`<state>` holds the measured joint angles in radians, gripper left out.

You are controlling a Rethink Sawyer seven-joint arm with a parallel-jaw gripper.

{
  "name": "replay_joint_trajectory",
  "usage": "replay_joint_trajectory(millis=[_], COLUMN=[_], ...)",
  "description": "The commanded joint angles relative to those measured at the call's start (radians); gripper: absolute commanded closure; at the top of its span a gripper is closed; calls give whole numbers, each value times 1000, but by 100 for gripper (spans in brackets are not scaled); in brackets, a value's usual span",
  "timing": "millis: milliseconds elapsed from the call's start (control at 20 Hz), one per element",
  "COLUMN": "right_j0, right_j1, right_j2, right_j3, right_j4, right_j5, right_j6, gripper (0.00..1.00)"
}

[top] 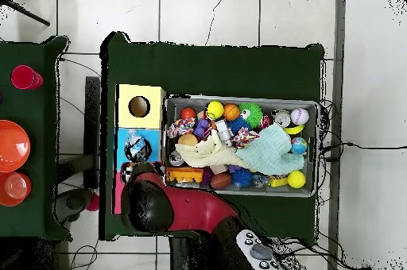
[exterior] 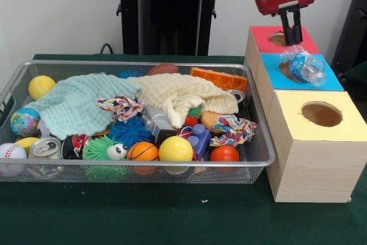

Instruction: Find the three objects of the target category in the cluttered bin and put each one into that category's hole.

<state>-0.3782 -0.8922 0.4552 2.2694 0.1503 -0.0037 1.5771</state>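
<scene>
The clear plastic bottle needs to go into the blue hole (exterior: 289, 72), so my gripper should next grab the bottle by its crumpled end (exterior: 289, 56).
A see-through wrinkly bottle (exterior: 307, 67) with a blue label lies tilted on the blue-surround hole (exterior: 287, 74) of the pale wooden box; it also shows in the overhead view (top: 137, 149). My gripper (exterior: 292, 39) hangs just above and behind the bottle, over the border of the red and blue squares. Its black fingers (exterior: 298, 30) stand slightly apart and hold nothing. The wire mesh bin (exterior: 261, 162) sits left of the box, full of toys. No other bottle shows in it; two cloths cover part of the contents.
In the bin lie a mint cloth (exterior: 80, 104), a cream cloth (exterior: 180, 96), several balls, rope toys, and silver cans (exterior: 45, 147). The red-surround hole (exterior: 279, 39) and the yellow-surround hole (exterior: 321, 114) flank the blue one. My arm (top: 159, 203) covers the box's red end from above.
</scene>
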Motion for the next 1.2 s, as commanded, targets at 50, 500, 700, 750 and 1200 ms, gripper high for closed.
replay_joint_trajectory(millis=[50, 500, 700, 750, 1200], right_j0=[-30, -45, -30, -28, -52], right_j1=[36, 37, 40, 43, 52], right_j2=[17, 40, 13, 14, 64], right_j3=[-7, 3, -6, -8, 7], right_j4=[-26, -20, -26, -28, -22], right_j5=[23, 12, 7, 5, -19], right_j6=[169, 187, 176, 174, 206], gripper=[100, 100, 100, 100, 100])
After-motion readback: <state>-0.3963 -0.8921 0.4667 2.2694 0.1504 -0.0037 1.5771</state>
